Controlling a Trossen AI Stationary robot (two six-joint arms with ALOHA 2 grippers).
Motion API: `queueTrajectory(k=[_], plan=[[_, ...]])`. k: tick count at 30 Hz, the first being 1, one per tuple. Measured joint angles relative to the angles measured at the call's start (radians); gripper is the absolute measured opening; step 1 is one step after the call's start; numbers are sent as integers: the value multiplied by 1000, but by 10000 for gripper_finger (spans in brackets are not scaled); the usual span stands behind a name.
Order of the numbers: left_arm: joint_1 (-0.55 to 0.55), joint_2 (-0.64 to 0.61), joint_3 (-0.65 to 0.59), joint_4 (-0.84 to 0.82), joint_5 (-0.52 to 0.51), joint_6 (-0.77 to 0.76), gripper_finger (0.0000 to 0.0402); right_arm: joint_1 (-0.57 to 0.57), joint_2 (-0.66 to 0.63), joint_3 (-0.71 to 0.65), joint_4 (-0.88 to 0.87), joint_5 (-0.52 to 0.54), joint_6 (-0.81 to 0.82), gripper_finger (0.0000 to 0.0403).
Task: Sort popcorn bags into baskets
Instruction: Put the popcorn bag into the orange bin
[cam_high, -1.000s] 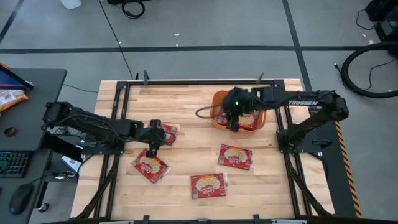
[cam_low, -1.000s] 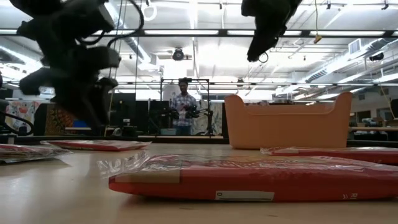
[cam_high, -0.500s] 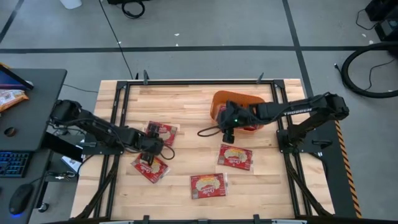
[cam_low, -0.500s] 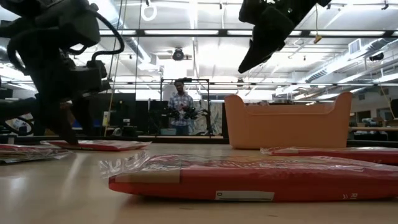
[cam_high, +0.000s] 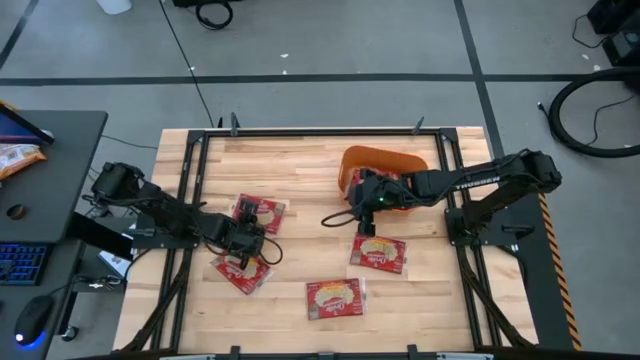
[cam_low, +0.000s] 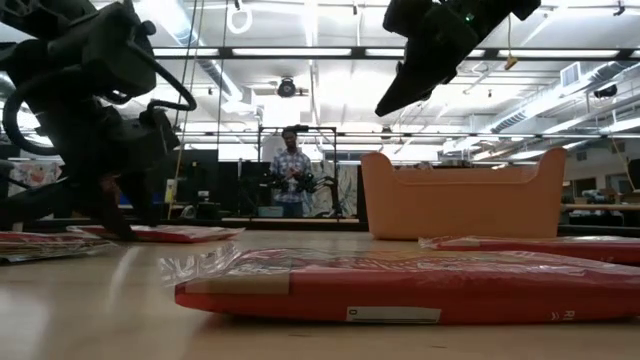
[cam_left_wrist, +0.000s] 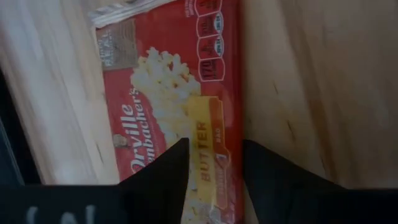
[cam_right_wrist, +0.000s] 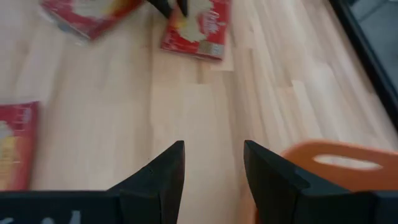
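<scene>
My right gripper isn't ready to close yet: its fingers are short of the bag and would miss it if they closed now. It should first move about 4 cm toward my left gripper and about 3 cm up, then close on the popcorn bag (cam_high: 262, 212) that my left gripper will hold out.
Four red popcorn bags lie flat on the wooden table: one far-left (cam_high: 261, 212), one near-left (cam_high: 241, 270), one near the middle (cam_high: 335, 298) and one to the right (cam_high: 378, 252). More red shows inside the orange basket (cam_high: 392, 156), partly hidden by the right arm. My left gripper (cam_high: 248, 247) is open, low over the far-left bag (cam_left_wrist: 177, 99), with its fingers either side of the bag's long edge. My right gripper (cam_high: 362, 217) is open and raised over bare wood (cam_right_wrist: 214, 163), between the basket (cam_right_wrist: 339, 168) and the right bag. My left gripper points down at the far-left bag's long edge (cam_left_wrist: 224, 134), one finger over the bag and one over the wood. I cannot tell whether the fingertips touch the bag.
A black frame borders the table (cam_high: 300, 132). A desk (cam_high: 60, 130) at the left carries a keyboard, a mouse and an orange-and-white packet (cam_high: 15, 155). In the low view a bag (cam_low: 400, 285) lies close to the camera, and a person (cam_low: 292, 172) stands far behind the table.
My left gripper has moved toward the near edge and down, arriving over the far-left bag. My right gripper has left the space over the basket, moving toward the near edge and slightly left, toward the right bag. No bag has moved.
</scene>
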Motion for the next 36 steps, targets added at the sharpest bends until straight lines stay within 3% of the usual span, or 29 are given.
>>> queueTrajectory(k=[10,15,25,31,36], plan=[[2,0,-3,-1,24,-32,11,54,0,-2,28,-14,-26,169],[2,-26,36,-41,58,-76,11,69,0,-2,33,-10,-38,169],[2,-88,226,-82,114,-43,7,102,0,-2,130,-5,-154,169],[36,-90,324,-83,135,-36,6,131,0,-2,181,84,-265,169],[71,-90,393,-76,135,-15,5,136,1,-2,189,91,-310,169]])
